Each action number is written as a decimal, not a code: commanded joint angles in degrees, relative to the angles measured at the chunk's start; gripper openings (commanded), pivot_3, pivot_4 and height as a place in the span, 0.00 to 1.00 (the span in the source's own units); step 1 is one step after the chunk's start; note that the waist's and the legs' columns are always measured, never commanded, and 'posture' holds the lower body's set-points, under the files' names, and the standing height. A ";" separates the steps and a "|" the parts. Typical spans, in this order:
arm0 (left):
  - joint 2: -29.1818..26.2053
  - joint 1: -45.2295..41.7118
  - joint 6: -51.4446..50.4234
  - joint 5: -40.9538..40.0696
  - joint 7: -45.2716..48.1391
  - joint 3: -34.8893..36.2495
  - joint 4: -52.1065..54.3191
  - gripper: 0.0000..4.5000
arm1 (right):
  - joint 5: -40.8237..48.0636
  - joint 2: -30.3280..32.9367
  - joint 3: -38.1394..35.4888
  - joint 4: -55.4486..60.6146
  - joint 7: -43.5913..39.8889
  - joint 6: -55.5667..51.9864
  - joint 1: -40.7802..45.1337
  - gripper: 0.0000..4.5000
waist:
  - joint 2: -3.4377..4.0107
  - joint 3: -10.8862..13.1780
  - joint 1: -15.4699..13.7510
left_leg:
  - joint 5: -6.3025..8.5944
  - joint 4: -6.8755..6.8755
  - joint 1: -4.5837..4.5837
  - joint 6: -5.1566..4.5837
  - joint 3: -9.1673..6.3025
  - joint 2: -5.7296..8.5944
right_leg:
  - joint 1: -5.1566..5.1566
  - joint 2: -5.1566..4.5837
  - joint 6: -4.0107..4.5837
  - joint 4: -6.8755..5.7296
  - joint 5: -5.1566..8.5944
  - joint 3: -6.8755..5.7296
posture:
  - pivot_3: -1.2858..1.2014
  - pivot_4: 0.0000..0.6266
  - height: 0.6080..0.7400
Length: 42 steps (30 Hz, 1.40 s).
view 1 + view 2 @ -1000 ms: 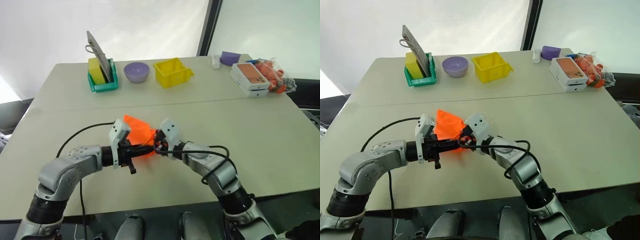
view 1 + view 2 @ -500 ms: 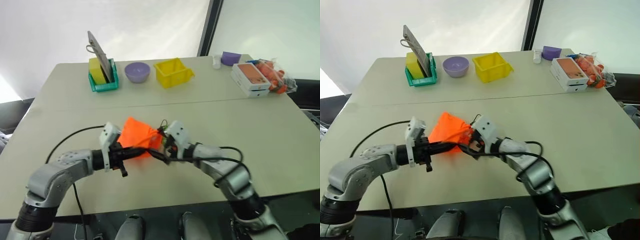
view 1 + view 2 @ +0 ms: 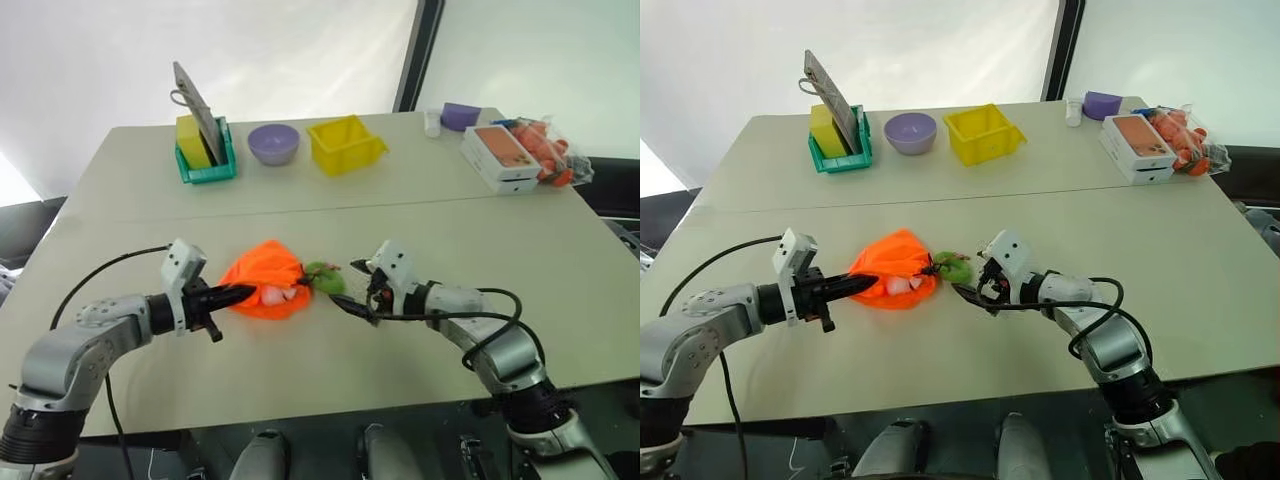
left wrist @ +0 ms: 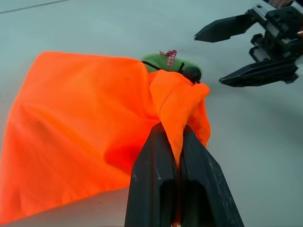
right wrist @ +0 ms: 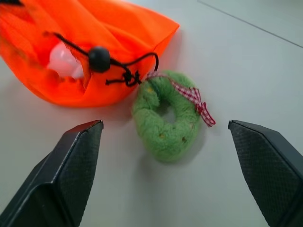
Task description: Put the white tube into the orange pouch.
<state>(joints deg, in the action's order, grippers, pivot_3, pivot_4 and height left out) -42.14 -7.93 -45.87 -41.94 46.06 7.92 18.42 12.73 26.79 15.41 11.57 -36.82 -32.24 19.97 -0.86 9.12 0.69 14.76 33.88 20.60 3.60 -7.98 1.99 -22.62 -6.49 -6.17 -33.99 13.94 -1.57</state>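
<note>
My right gripper grabs the green tag by its fuzzy ring [image 3: 326, 280] next, to draw the orange pouch's cord [image 3: 305, 279].
The orange pouch [image 3: 258, 280] lies on the table in front of me, its mouth gathered toward the right. A black cord leads from it to a green ring tag [image 3: 323, 277] lying beside it. A white patch, the white tube [image 3: 902, 285], shows inside the mouth; the fabric hides most of it. My left gripper [image 4: 170, 130] is shut on a fold of the pouch's fabric at its left side. Right of the green tag [image 5: 165, 123], my right gripper [image 3: 356, 291] stands open, apart from it, with nothing between its fingers.
Along the far edge stand a teal bin [image 3: 207, 165] with a yellow sponge and a flat board, a purple bowl [image 3: 273, 143] and a yellow bin [image 3: 345, 145]. At the far right are a small white bottle [image 3: 432, 122], an orange box [image 3: 500, 155] and a bag of orange items [image 3: 548, 148].
The pouch, held up between both grippers before, now lies on the table. My right gripper opened and drew away to the right; the left arm moved left, still pinching the fabric.
</note>
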 commanded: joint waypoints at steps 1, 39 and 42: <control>0.08 0.00 0.19 -0.99 0.71 0.44 2.54 0.30 | -2.95 -1.69 1.60 -2.36 0.09 4.72 1.48 1.00 | 0.00 0.00 0.08 | 0.00 0.00 0.00 0.00 0.00 0.00 | 0.00 0.00 0.00 0.00 0.00 0.00 | 0.52 0.24 1.00; 6.83 -18.44 9.76 6.95 7.16 -11.16 -9.50 0.99 | 14.82 5.09 -25.78 9.19 -2.61 -2.43 -8.14 0.00 | 0.03 0.03 -0.23 | -0.01 0.24 -0.08 -0.01 0.04 0.01 | 0.20 0.03 -0.14 -0.01 0.08 -0.01 | 0.52 0.24 1.00; 8.80 -23.14 14.46 12.93 10.09 -17.20 -13.59 0.99 | 16.20 5.08 -26.66 9.46 -2.49 -2.34 -7.67 0.00 | 0.01 0.03 -0.41 | -0.01 0.24 -0.05 -0.01 0.04 0.01 | 0.20 0.03 -0.14 0.00 0.07 -0.01 | 0.52 0.24 1.00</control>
<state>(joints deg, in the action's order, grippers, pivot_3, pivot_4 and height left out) -33.54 -29.58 -34.40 -31.70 54.40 -7.36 5.24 27.43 31.49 -9.47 18.42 -39.43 -35.09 11.26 -0.85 9.15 0.28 14.75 34.12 20.56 3.59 -7.93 2.01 -22.41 -6.46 -6.31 -33.97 14.01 -1.58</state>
